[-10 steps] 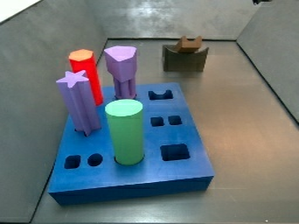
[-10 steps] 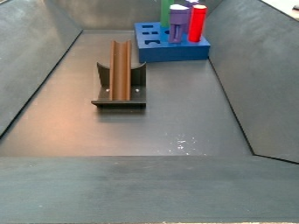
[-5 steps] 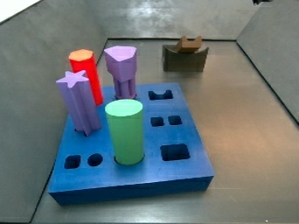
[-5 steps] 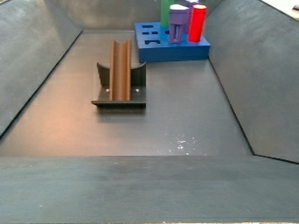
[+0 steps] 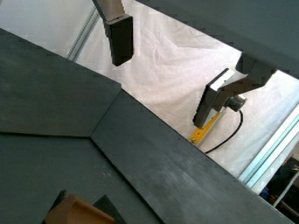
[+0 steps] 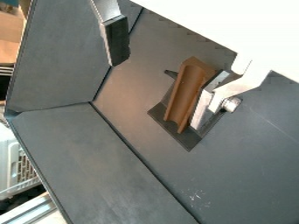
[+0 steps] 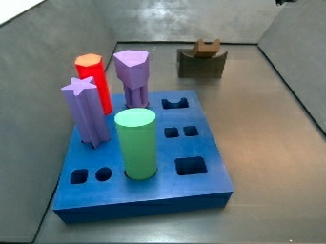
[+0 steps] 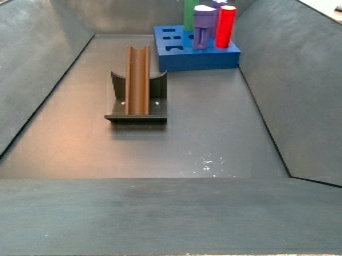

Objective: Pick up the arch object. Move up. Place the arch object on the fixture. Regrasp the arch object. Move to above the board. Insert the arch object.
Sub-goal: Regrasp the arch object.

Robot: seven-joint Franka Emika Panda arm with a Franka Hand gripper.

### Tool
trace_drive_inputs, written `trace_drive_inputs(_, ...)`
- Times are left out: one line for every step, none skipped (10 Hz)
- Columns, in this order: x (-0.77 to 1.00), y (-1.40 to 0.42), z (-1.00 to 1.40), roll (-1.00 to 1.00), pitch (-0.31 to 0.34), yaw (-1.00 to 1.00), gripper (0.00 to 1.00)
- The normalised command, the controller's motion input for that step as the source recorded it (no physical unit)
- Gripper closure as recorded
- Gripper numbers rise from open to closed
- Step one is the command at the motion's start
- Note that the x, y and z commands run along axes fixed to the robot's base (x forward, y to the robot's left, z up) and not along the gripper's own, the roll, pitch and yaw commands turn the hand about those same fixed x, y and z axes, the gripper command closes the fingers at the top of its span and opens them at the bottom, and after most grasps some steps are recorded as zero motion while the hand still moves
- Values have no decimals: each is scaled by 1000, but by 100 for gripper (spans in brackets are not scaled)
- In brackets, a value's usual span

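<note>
My gripper will pick up the arch object by one end (image 7: 208,47) (image 5: 79,215) next. The arch object's other end will then be free to go into the board's arch hole.
The brown arch object (image 8: 138,78) lies lengthwise in the notch of the dark fixture (image 8: 136,119), and both side views show it there (image 7: 205,46). The blue board (image 7: 192,145) sits apart from the fixture (image 7: 201,65). My gripper (image 6: 163,70) is open and holds nothing; it hangs well above the arch object (image 6: 183,94). One of its fingers (image 6: 117,42) stands to the side of the fixture (image 6: 194,140). In a wrist view the gripper (image 5: 165,73) faces a white cloth, and a corner of the arch object (image 5: 79,213) shows at the edge.
On the board (image 8: 181,60) stand a red-orange hexagonal peg (image 7: 90,78), two purple pegs (image 7: 133,76) (image 7: 84,112) and a green cylinder (image 7: 135,143). Grey sloping walls (image 8: 47,85) enclose the floor. A yellow tool (image 5: 204,133) lies outside.
</note>
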Motion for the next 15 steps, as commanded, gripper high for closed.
trace_drive_inputs(405,-50,-33,132,51,102,0)
trace_drive_inputs(404,-50,-33,132,51,102,0)
trace_drive_inputs(404,-50,-33,132,51,102,0)
trace_drive_inputs(404,-50,-33,132,51,102,0)
trace_drive_inputs(404,-50,-33,132,51,102,0)
trace_drive_inputs(157,45,-1000,138,98,33,0)
trace_drive_inputs(158,46,-1000,140,96,36,0)
trace_drive_inputs(164,38,-1000,128,84,78,0)
trace_drive_inputs(165,30,-1000,104,87,104,0)
trace_drive_inputs(171,23,-1000,89,81,122,0)
trace_drive_inputs(171,17,-1000,90,69,130,0)
trace_drive_inputs(171,9,-1000,96,54,139,0)
trace_drive_inputs(177,2,-1000,103,38,139,0)
trace_drive_inputs(193,-8,-1000,106,21,135,0)
trace_drive_inputs(198,-19,-1000,109,13,129,0)
